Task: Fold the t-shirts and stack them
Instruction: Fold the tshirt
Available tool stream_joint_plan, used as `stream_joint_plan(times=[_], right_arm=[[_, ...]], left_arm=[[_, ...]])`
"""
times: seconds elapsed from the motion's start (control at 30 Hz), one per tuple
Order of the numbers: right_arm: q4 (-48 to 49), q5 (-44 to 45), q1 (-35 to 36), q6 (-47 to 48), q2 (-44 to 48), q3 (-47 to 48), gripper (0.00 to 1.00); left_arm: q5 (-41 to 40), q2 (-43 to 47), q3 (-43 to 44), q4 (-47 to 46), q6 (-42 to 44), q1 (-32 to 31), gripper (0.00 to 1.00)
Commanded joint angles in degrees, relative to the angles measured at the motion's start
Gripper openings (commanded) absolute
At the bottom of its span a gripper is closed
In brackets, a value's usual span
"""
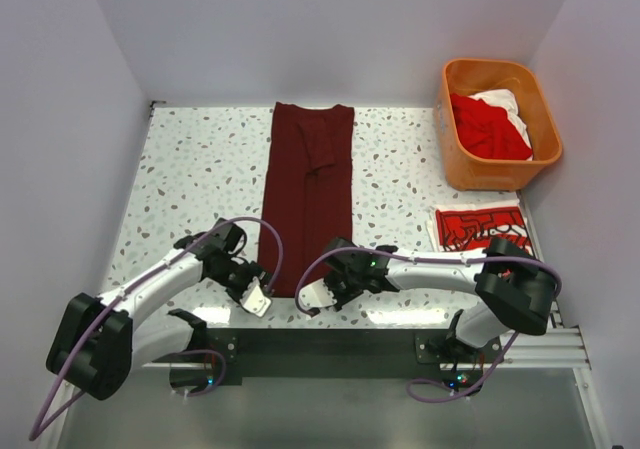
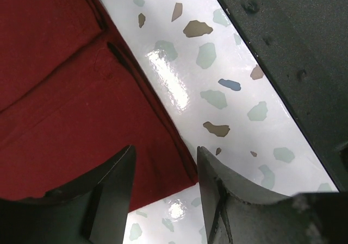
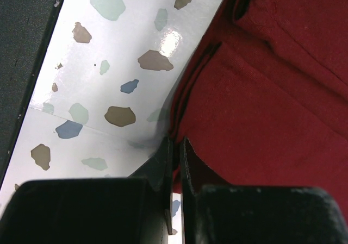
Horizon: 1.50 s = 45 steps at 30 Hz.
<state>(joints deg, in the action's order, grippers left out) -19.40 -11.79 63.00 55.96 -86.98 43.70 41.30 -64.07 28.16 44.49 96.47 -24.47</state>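
I should next grab the maroon t-shirt (image 1: 310, 199) with my left gripper at its near corner, opposite my right gripper's corner, for an even fold.
A dark maroon t-shirt (image 1: 310, 199) lies folded lengthwise into a long strip down the middle of the speckled table. My left gripper (image 1: 260, 289) is at its near left corner. In the left wrist view the gripper (image 2: 166, 165) is open, and the shirt's corner (image 2: 65, 92) lies between the two fingers. My right gripper (image 1: 320, 289) is at the near right corner. In the right wrist view it (image 3: 176, 143) is shut on the edge of the maroon shirt (image 3: 272, 92). A folded white t-shirt with a red print lies at the right.
An orange basket (image 1: 490, 174) at the back right holds a red shirt (image 1: 485, 129) and a white one (image 1: 505, 104). A black rail (image 1: 330, 349) runs along the near table edge, just in front of both grippers. White walls close in the table on three sides.
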Motion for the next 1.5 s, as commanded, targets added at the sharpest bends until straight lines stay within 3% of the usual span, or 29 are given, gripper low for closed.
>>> stream_joint_plan(times=[0.0,0.37,0.53,0.7,0.9,1.2,1.47], right_arm=[[-2.93,-1.04,0.10,-1.03,0.14,-0.90,0.00],[-3.19,-0.07,0.10,-1.30,-0.12,-0.72,0.00],[-3.28,0.10,0.19,-1.47,-0.12,-0.64,0.00],[-2.58,0.54,0.10,-1.65,0.05,-0.55,0.00],[-1.96,0.89,0.10,-1.82,0.67,0.15,0.00],[-3.10,0.72,-1.65,-3.23,6.46,2.35,0.00],[-4.24,-3.50,-12.10,-1.04,6.13,9.54,0.00]], left_arm=[[-0.51,1.67,0.58,1.83,0.04,-0.23,0.55],[-5.26,-8.95,2.86,1.74,1.88,-0.23,0.48],[-7.45,-11.95,2.78,0.52,1.19,-0.23,0.31],[-6.85,-14.41,4.79,-1.95,-3.30,-0.40,0.21],[-5.36,-13.72,6.03,-2.40,-6.20,-0.40,0.01],[1.94,-5.28,10.85,2.62,-6.98,-0.06,0.00],[5.37,-11.59,21.21,0.78,-9.37,7.41,0.00]])
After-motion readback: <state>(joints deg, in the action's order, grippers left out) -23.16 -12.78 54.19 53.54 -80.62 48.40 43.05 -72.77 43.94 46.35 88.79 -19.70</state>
